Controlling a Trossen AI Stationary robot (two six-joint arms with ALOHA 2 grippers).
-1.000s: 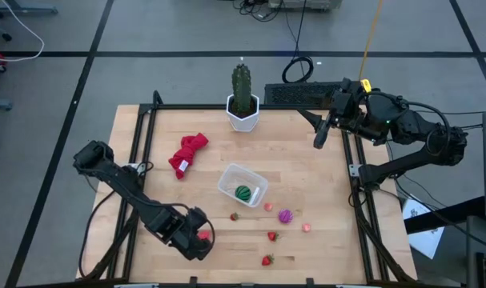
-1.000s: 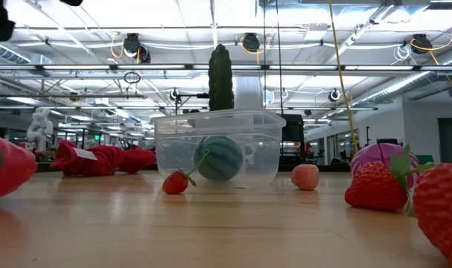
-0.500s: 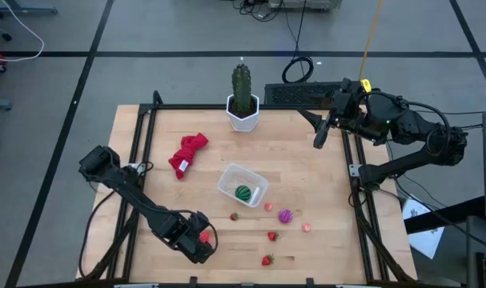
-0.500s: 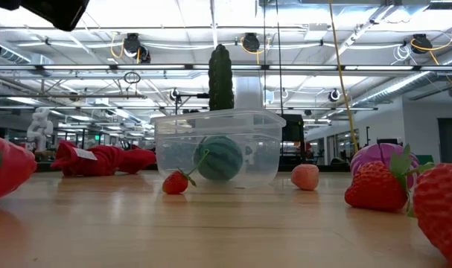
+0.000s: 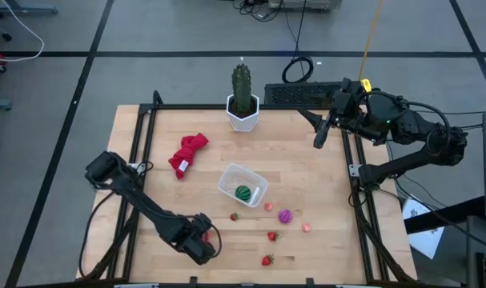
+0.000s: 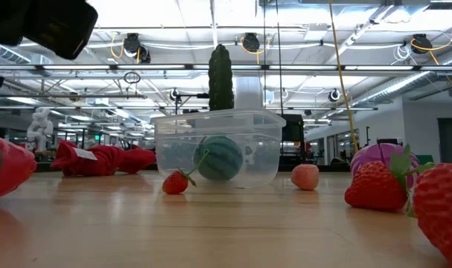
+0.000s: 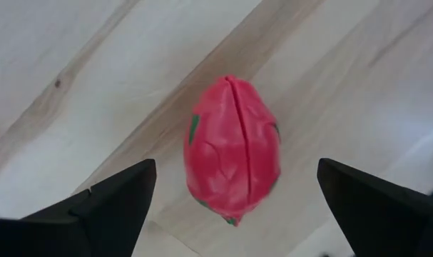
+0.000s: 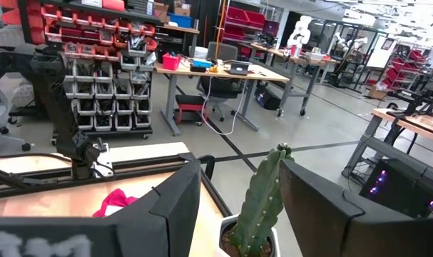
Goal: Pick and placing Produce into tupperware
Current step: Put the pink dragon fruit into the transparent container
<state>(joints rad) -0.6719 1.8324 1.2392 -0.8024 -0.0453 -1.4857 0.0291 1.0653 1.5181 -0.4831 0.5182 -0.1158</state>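
My left gripper next grabs the red oval by its rounded middle (image 7: pixel 232 146), for the tupperware.
A red oval (image 7: pixel 232 150) lies on the wood near the table's near left corner, and it also shows at the low view's left edge as a red oval (image 6: pixel 1 170). My left gripper (image 5: pixel 199 240) points down right over it, open, one finger (image 7: pixel 113 200) on each side and clear of it. The clear tupperware (image 5: pixel 243 186) rests on its base mid-table with a green striped ball (image 5: pixel 243 193) inside. A purple ball (image 5: pixel 285 216), strawberries (image 5: pixel 272 235) and pink bits (image 5: pixel 268 206) lie on the wood. My right gripper (image 5: pixel 321 132) waits raised at the far right, open and empty.
A red cloth (image 5: pixel 186 154) lies left of the tupperware. A green cactus in a white pot (image 5: pixel 242 102) stands at the far edge. Dark rails (image 5: pixel 142 152) run along the table's sides. Bare wood lies between the red oval and the nearest strawberry (image 5: pixel 234 216).
My left gripper has come down toward the red oval, staying open and pointing down. Its dark body has dropped into the low view's top left corner. The produce and the tupperware have not moved.
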